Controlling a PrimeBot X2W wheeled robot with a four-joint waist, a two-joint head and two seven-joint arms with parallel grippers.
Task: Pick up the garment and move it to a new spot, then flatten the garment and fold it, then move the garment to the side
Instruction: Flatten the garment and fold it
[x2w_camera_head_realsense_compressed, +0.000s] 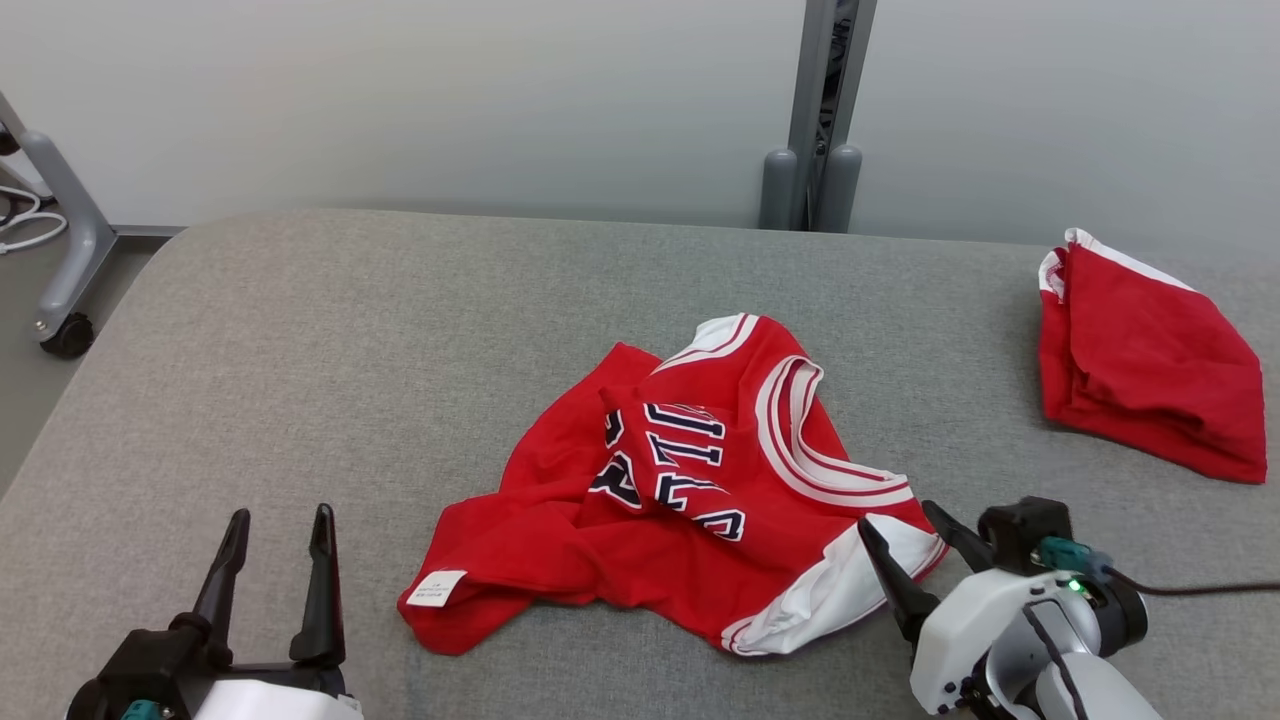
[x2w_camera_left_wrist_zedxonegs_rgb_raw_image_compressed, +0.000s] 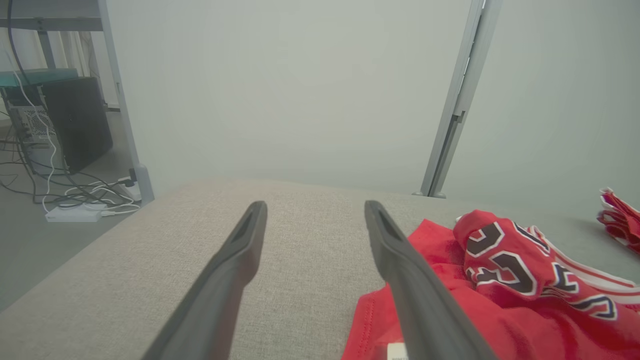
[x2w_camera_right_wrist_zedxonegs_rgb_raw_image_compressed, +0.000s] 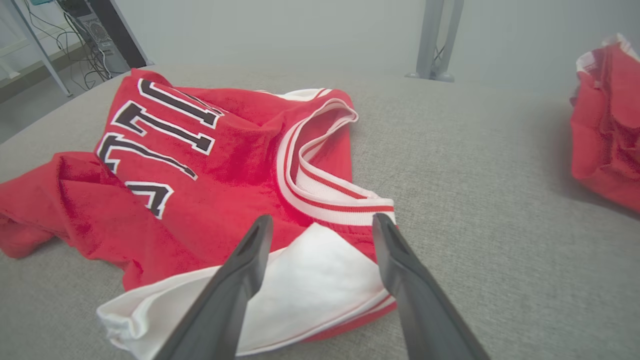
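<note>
The robot's right hand is going to pinch the jersey (x2w_camera_head_realsense_compressed: 680, 490) by its white sleeve edge (x2w_camera_head_realsense_compressed: 885, 536) next. That edge stands up in a loose fold, while the jersey's red front lies slack.
A crumpled red jersey (x2w_camera_head_realsense_compressed: 680, 490) with white trim and dark lettering lies in the middle of the grey padded table (x2w_camera_head_realsense_compressed: 300, 350); its white tag faces the front left. My right gripper (x2w_camera_head_realsense_compressed: 900, 520) is open at the jersey's front right corner, fingers just over the white panel (x2w_camera_right_wrist_zedxonegs_rgb_raw_image_compressed: 310, 270). My left gripper (x2w_camera_head_realsense_compressed: 280, 525) stands open at the lower left, apart from the cloth, with the jersey's edge (x2w_camera_left_wrist_zedxonegs_rgb_raw_image_compressed: 450, 280) beside its right finger (x2w_camera_left_wrist_zedxonegs_rgb_raw_image_compressed: 400, 260).
A second red garment (x2w_camera_head_realsense_compressed: 1150, 360), folded, rests at the table's far right and appears again (x2w_camera_right_wrist_zedxonegs_rgb_raw_image_compressed: 607, 125) in the right wrist view. A grey post (x2w_camera_head_realsense_compressed: 820, 120) rises behind the table. A wheeled frame leg (x2w_camera_head_realsense_compressed: 60, 250) stands off the left edge.
</note>
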